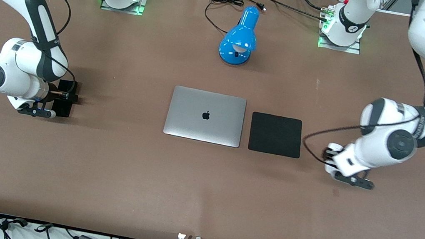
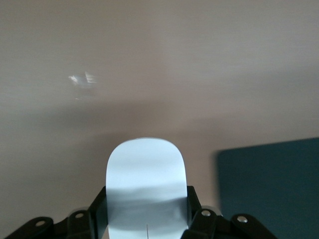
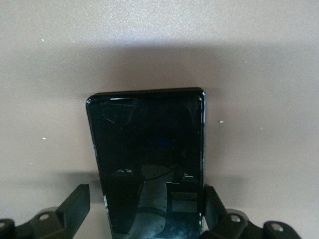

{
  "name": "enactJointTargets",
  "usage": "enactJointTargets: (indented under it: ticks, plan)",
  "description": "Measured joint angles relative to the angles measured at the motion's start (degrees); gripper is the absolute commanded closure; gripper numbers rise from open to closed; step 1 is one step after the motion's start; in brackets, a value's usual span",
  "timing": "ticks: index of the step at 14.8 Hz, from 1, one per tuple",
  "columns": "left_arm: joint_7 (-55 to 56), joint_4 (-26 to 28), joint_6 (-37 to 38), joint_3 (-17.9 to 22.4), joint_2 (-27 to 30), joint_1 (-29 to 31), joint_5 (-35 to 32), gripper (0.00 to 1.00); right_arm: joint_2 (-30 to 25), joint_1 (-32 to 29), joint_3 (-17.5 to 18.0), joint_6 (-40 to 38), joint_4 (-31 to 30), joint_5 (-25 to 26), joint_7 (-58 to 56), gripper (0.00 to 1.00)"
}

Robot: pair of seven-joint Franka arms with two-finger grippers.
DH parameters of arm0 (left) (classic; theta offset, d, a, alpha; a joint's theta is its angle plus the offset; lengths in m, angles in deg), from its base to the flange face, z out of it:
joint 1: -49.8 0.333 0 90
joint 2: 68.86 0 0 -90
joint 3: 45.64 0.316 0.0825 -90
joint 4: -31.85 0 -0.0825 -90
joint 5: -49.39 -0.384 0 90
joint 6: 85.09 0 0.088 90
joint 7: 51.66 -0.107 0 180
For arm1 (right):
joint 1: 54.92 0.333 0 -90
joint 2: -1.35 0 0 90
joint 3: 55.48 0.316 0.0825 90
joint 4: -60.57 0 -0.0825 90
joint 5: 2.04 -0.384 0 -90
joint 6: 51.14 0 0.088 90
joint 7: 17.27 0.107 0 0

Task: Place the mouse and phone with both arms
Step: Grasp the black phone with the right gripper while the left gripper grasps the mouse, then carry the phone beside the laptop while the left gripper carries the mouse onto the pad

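My right gripper will grab the phone by its long side edges next, so the black phone's screen [image 3: 149, 139] stays free for placing.
In the left wrist view the white mouse [image 2: 145, 174] sits between the fingers of my left gripper [image 2: 147, 199]. Both fingers press its sides, well above the brown table. In the front view my left gripper [image 1: 328, 155] is beside the black mouse pad [image 1: 276, 134], to its right, and the mouse shows partly at the gripper's left side. The black phone [image 3: 147, 149] lies between the fingers of my right gripper [image 3: 144, 196]. One finger touches its edge and the other finger [image 3: 77, 204] stands apart from it. In the front view the phone [image 1: 62, 108] lies under my right gripper [image 1: 68, 96].
A closed silver laptop [image 1: 205, 116] lies mid-table with the mouse pad beside it; the pad's corner also shows in the left wrist view [image 2: 271, 184]. A blue desk lamp [image 1: 240, 35] with a black cord lies farther from the front camera, between the arm bases.
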Motion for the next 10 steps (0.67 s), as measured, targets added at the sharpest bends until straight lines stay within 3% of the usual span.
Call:
enactJointTargets:
  ticks: [3,8,10]
  plan:
    - [10.5,0.5,0.5,-4.9,-0.4,-1.5,0.0,0.59,0.1,0.0,0.0,0.3,0.0,0.0,0.0,0.04]
    - [21.3,2.8,-0.8,-5.7,-2.4,-8.4,0.0,0.59,-0.1,0.0,-0.2,0.1,0.1,0.1,0.0,0.76]
    - [22.8,5.6,-5.7,-5.7,-2.8,-8.9,0.0,0.59,-0.2,0.0,-0.1,0.0,0.1,0.1,0.0,0.89]
